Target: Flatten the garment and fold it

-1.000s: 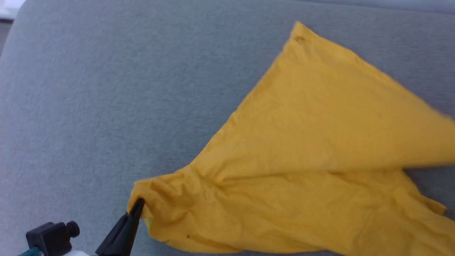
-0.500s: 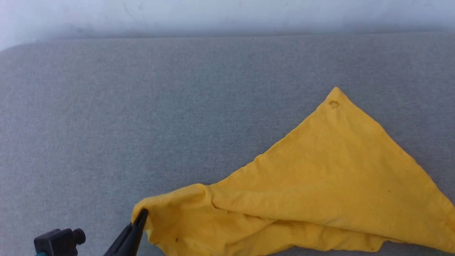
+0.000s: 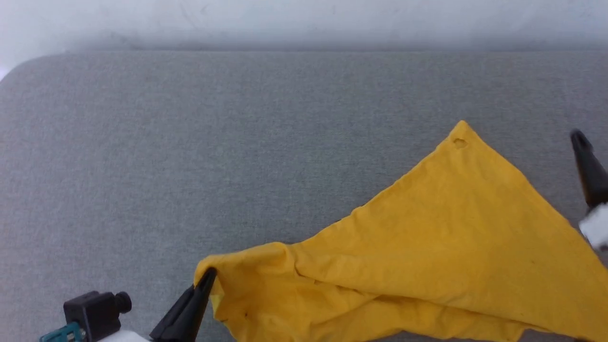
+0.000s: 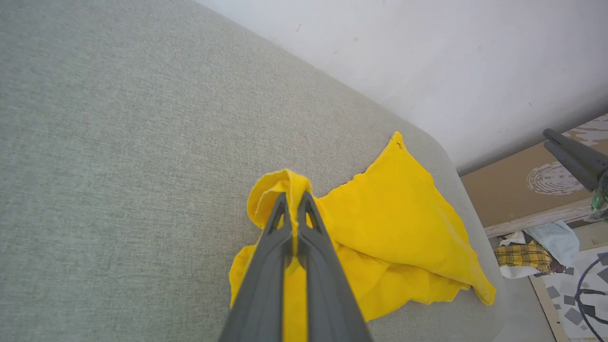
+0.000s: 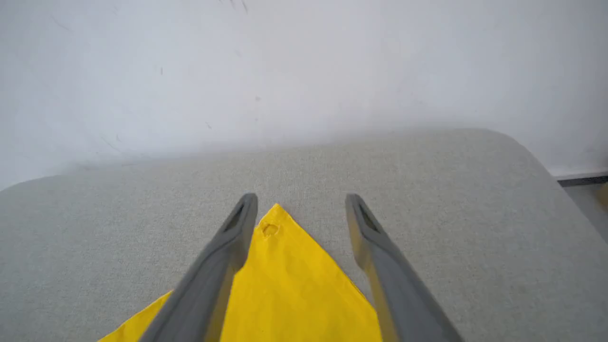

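My right gripper grabs the yellow cloth by its pointed corner with the small hole (image 3: 462, 132) (image 5: 276, 216) next, to spread the cloth out flat.
The garment (image 3: 427, 247) is a bright yellow cloth lying crumpled on the grey padded surface (image 3: 190, 142), with one flat pointed corner (image 3: 460, 135) reaching toward the wall. My left gripper (image 3: 209, 275) is shut on a bunched edge at the garment's near left, which the left wrist view shows as a fold of yellow cloth (image 4: 280, 187) pinched between the fingers. My right gripper (image 5: 301, 197) is open and hovers well above the pointed corner (image 5: 275, 223) without touching it. One of its fingers (image 3: 588, 168) rises at the head view's right edge.
A white wall (image 3: 304, 19) runs behind the surface's far edge. In the left wrist view the surface's rounded end (image 4: 475, 218) drops to a floor with a brown board (image 4: 522, 185), a plaid cloth (image 4: 525, 254) and pale cloths (image 4: 553, 237).
My right gripper has opened and let go of the garment's corner, which now lies flat. The left gripper keeps its grip. The head camera tilted up early on, bringing the wall into view.
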You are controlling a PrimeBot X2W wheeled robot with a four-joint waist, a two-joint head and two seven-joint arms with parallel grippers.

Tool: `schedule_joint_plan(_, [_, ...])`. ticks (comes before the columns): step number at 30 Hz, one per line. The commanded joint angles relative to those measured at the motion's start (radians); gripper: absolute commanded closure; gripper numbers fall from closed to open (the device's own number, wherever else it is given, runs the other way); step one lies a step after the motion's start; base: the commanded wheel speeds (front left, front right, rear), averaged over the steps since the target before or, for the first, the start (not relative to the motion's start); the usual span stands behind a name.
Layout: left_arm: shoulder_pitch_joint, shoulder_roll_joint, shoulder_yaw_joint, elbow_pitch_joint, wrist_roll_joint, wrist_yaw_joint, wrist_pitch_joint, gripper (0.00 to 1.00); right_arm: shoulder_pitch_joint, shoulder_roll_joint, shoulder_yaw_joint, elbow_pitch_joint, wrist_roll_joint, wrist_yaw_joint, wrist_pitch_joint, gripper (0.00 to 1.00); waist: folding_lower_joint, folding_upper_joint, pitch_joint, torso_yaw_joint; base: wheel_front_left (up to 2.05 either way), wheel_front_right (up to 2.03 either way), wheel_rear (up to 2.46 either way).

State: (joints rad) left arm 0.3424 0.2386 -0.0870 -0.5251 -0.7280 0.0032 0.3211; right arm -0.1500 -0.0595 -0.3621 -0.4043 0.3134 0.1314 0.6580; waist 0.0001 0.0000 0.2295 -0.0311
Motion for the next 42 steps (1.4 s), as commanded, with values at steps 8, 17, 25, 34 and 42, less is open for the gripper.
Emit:
schedule_joint_plan(8, [-0.087,-0.005,-0.031,0.008,0.012,-0.029,-0.002,1.0,-0.253,-0.06,0.151,0.233,-0.112,-0.001,0.138,0.0,-0.0001,0.0,0.137,0.113,0.0,0.0,0.0])
schedule_joint_plan(17, [-0.148,-0.019,-0.062,0.043,0.008,-0.053,-0.016,1.0,-0.352,-0.147,0.167,0.409,-0.19,-0.001,0.193,0.0,-0.0001,0.0,0.232,0.183,0.0,0.0,0.0])
schedule_joint_plan(25, [-0.179,-0.022,-0.075,0.071,0.004,-0.068,-0.03,1.0,-0.372,-0.164,0.142,0.467,-0.221,-0.001,0.206,0.0,-0.0001,0.0,0.277,0.206,0.0,0.0,0.0])
schedule_joint_plan(34, [-0.186,-0.016,-0.065,0.083,0.0,-0.066,-0.036,1.0,-0.352,-0.154,0.15,0.448,-0.192,-0.001,0.312,1.0,-0.0001,0.0,0.265,0.193,0.0,0.0,0.0])
schedule_joint_plan(42, [-0.246,-0.03,-0.003,0.105,0.043,-0.021,-0.104,1.0,-0.365,-0.107,0.129,0.402,-0.152,-0.001,0.212,1.0,-0.0001,0.0,0.178,0.154,0.0,0.0,0.0])
